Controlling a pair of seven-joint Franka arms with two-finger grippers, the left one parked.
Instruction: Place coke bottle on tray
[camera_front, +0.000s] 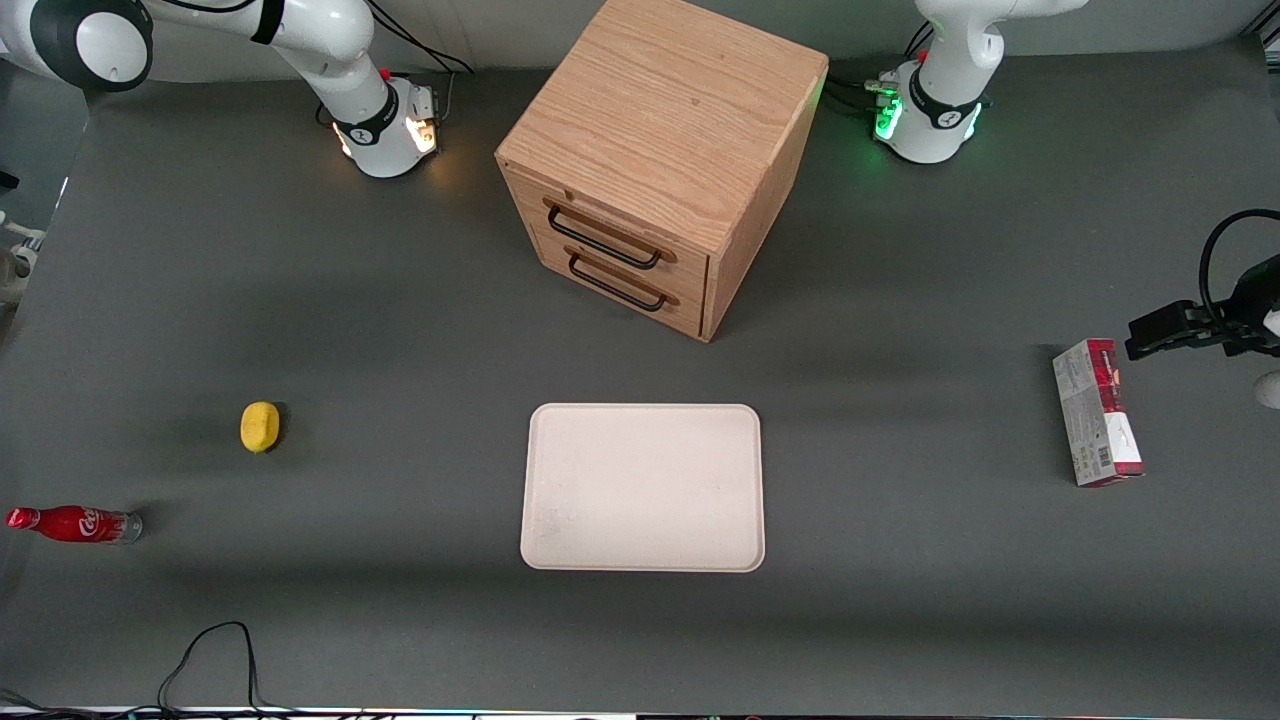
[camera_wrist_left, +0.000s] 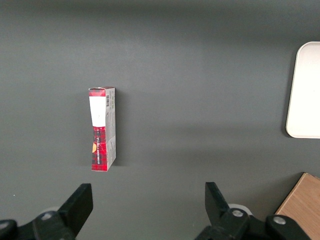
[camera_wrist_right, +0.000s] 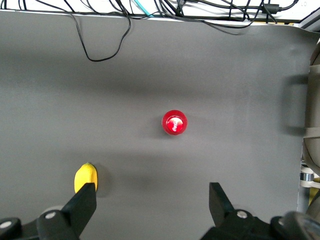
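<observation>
Next, my right gripper grabs the coke bottle (camera_front: 91, 524) near its cap to place it on the tray (camera_front: 642, 487).
The coke bottle (camera_front: 75, 523) stands near the table's edge toward the working arm's end, with a red cap, a red label and a clear base. The right wrist view looks straight down on its red cap (camera_wrist_right: 174, 122). The cream-white tray (camera_front: 642, 487) lies flat and bare in the middle of the table, in front of the cabinet; one end of it also shows in the left wrist view (camera_wrist_left: 305, 90). My right gripper (camera_wrist_right: 151, 200) is open and empty, high above the table and off to the side of the bottle. It is out of the front view.
A yellow lemon (camera_front: 260, 427) lies beside the bottle, farther from the front camera, and also shows beside one fingertip (camera_wrist_right: 86, 177). A wooden two-drawer cabinet (camera_front: 660, 150) stands at mid-table. A red-and-grey carton (camera_front: 1097, 412) lies toward the parked arm's end. Black cables (camera_front: 210, 650) trail at the table's edge.
</observation>
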